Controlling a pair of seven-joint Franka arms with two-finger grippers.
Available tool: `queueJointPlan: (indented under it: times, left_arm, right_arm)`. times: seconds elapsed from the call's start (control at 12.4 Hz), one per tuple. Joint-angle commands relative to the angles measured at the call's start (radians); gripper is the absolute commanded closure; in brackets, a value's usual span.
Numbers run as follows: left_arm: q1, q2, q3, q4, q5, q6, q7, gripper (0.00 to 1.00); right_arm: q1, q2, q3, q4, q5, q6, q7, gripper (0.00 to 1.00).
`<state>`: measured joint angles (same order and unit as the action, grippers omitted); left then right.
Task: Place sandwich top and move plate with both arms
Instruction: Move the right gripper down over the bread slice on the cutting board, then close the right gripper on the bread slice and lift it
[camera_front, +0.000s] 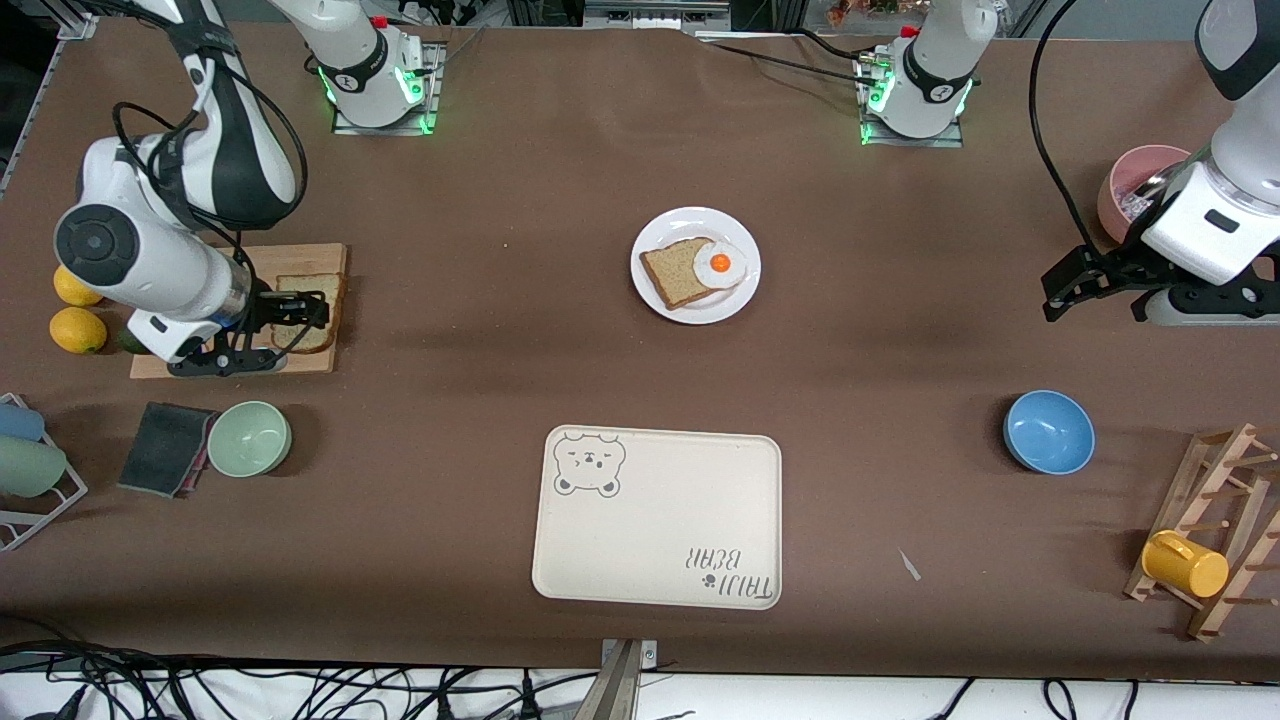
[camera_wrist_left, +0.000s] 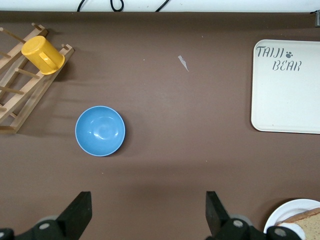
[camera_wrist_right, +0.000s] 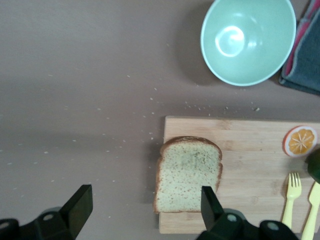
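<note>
Next, my right gripper grabs the sandwich top by its crust edge (camera_wrist_right: 159, 182) to put it on the white plate.
The sandwich top (camera_front: 310, 285) (camera_wrist_right: 187, 172), a light speckled slice with a brown crust, lies flat on a wooden board (camera_front: 300, 258) (camera_wrist_right: 250, 145) at the right arm's end of the table. My right gripper (camera_front: 312, 325) (camera_wrist_right: 145, 207) hangs open just above it. One finger is over the slice's edge, the other over the bare table beside the board. The white plate (camera_front: 690, 222) (camera_wrist_left: 285, 212) sits mid-table and carries a darker slice with a fried egg (camera_front: 720, 263). My left gripper (camera_front: 1055, 290) (camera_wrist_left: 147, 210) waits open over bare table at the left arm's end.
A cream bear tray (camera_front: 657, 517) (camera_wrist_left: 287, 95) lies nearer the camera than the plate. A green bowl (camera_front: 249, 438) (camera_wrist_right: 247, 37) and a dark cloth (camera_front: 165, 448) sit near the board. A blue bowl (camera_front: 1048, 431) (camera_wrist_left: 100, 131), a pink bowl (camera_front: 1140, 185) and a rack with a yellow cup (camera_front: 1185, 563) stand at the left arm's end.
</note>
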<state>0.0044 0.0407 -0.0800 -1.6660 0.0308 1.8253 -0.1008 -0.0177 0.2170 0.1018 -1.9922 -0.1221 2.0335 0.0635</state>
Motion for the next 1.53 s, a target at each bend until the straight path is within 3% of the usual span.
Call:
queueJointPlan:
  times: [0.0, 0.32, 0.89, 1.45]
  left_arm:
    - [0.003, 0.007, -0.007, 0.017, 0.026, -0.003, -0.007, 0.0]
    - [0.003, 0.007, -0.007, 0.017, 0.026, -0.003, -0.007, 0.0]
    - [0.003, 0.008, -0.007, 0.017, 0.026, -0.003, -0.007, 0.0]
    - [0.003, 0.005, -0.007, 0.017, 0.026, -0.003, -0.005, 0.0]
  right_arm:
    - [0.009, 0.037, -0.004, -0.008, -0.054, 0.027, 0.065, 0.06]
    - [0.012, 0.113, -0.004, -0.033, -0.076, 0.105, 0.105, 0.24]
    - [0.025, 0.148, -0.002, -0.151, -0.16, 0.226, 0.186, 0.27]
    - [0.024, 0.133, -0.005, -0.209, -0.165, 0.228, 0.187, 0.46]
